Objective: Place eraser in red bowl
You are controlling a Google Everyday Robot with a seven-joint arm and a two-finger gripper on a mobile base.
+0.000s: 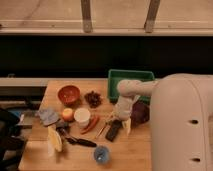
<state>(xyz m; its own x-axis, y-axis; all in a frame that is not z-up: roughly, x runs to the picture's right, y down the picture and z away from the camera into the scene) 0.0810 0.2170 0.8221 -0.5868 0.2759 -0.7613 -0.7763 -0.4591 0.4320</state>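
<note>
I need to grip the eraser next by its end nearest the green tray. Then the eraser can go in the red bowl [68, 94].
The eraser [113, 130] is a flat black block lying on the wooden table [135, 155], right of centre. My gripper [120, 123] hangs from the white arm and is down at the eraser's far end. It is open, with one pale finger [125, 126] by the eraser's right side. The red bowl [68, 94] stands empty at the table's far left, well apart from the gripper.
A round, dark purple thing [140, 113] is just right of the gripper and a green tray [131, 78] behind it. Left of the eraser lie a red chili [90, 125], white cup [82, 116], fruit [67, 114], pale blue lump [48, 116], banana [54, 139], black-handled tool [80, 142] and blue cup [102, 154].
</note>
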